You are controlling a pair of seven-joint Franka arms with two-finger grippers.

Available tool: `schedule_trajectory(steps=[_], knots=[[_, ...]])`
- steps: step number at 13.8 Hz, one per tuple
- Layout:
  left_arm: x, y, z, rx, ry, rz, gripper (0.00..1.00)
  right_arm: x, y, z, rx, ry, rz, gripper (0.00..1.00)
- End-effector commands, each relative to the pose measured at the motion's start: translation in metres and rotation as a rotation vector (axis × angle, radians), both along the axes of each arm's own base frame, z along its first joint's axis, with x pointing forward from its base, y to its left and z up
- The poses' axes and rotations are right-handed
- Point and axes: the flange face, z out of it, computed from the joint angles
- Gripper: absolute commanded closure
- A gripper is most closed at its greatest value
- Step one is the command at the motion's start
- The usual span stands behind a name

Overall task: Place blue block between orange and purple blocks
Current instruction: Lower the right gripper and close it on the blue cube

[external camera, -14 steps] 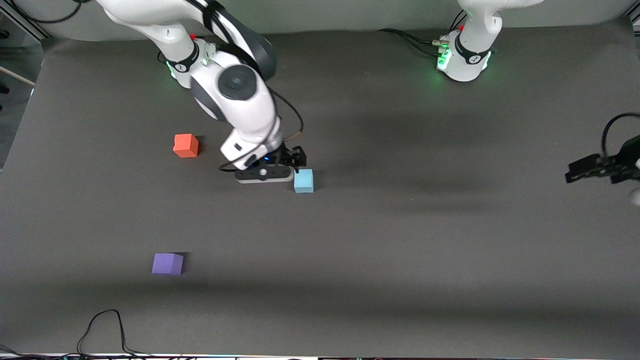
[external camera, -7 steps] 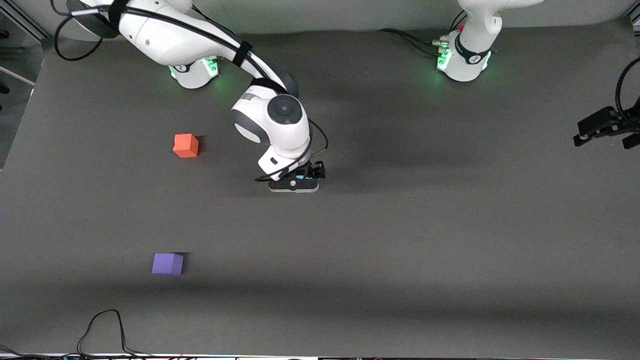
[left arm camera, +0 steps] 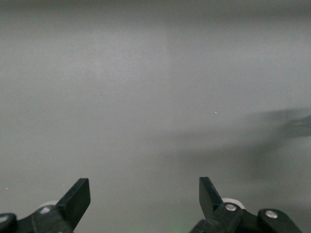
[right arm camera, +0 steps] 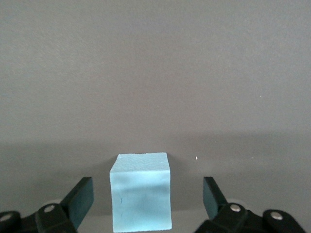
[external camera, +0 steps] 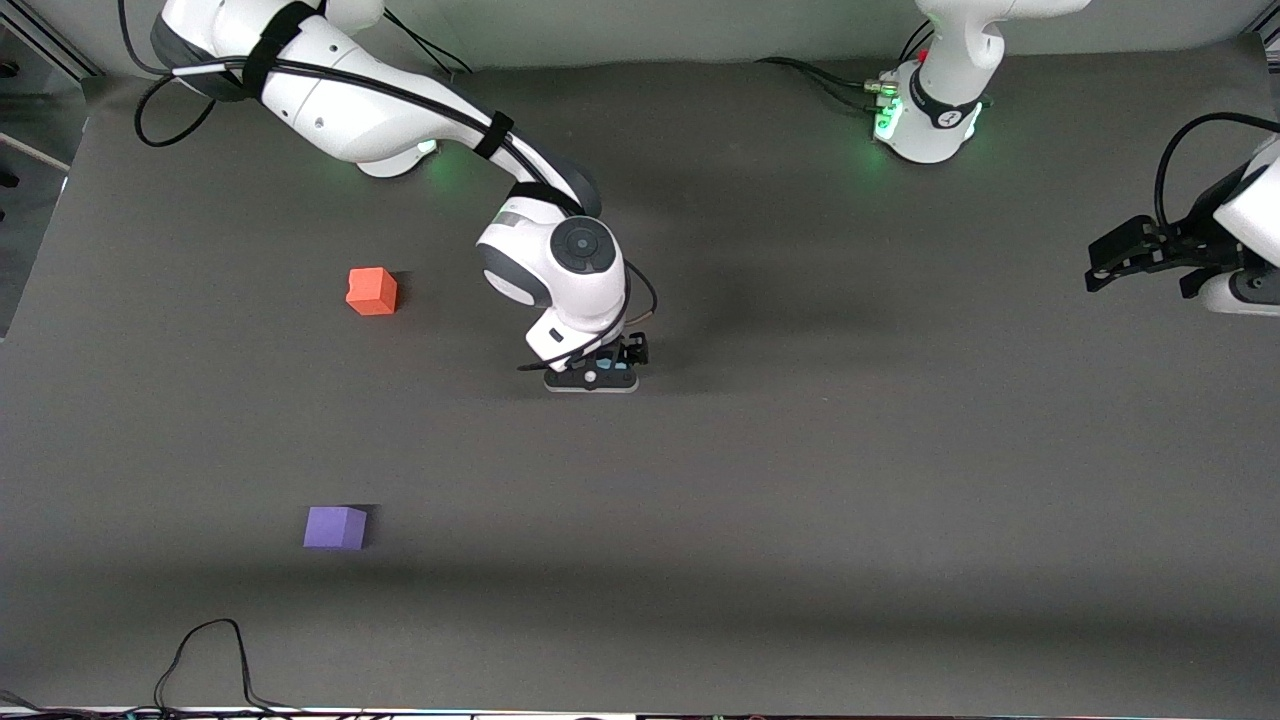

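Observation:
I should next hold the light blue block (external camera: 604, 354) by its opposite sides with my right gripper, so I can put it between the orange block (external camera: 371, 291) and the purple block.
The light blue block (right arm camera: 141, 191) rests on the dark table between the open fingers of my right gripper (right arm camera: 144, 194), with a gap on each side. In the front view the right gripper (external camera: 597, 372) is down at the table's middle and the blue block (external camera: 604, 354) barely shows under it. The orange block (external camera: 371, 291) sits toward the right arm's end. The purple block (external camera: 335, 527) lies nearer the front camera than the orange one. My left gripper (external camera: 1120, 260) is open, empty and raised at the left arm's end; in its own wrist view (left arm camera: 144, 196) only bare table shows.
The table is a dark grey mat (external camera: 800, 480). A black cable (external camera: 215, 650) loops on the edge nearest the front camera, at the right arm's end. Both arm bases (external camera: 925, 115) stand along the edge farthest from the front camera.
My right gripper moved over the blue block from beside it and lowered around it, still open. My left arm shifted a little inward at its end of the table.

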Motion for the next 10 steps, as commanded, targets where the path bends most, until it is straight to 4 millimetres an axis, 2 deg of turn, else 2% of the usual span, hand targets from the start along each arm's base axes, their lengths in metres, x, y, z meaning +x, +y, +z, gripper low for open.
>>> schedule_trajectory(steps=[1,5,10], knots=[[-0.004,0.005,0.003,0.013,-0.015,0.0,0.0,-0.002,-0.004,-0.01,-0.024,-0.025,-0.01,0.0],[-0.003,0.004,0.0,0.013,-0.009,-0.002,0.0,-0.002,-0.011,-0.018,-0.038,-0.03,-0.007,0.0],[-0.001,-0.005,-0.005,0.017,-0.005,-0.019,0.0,-0.01,-0.005,-0.025,-0.004,-0.036,-0.035,0.0]])
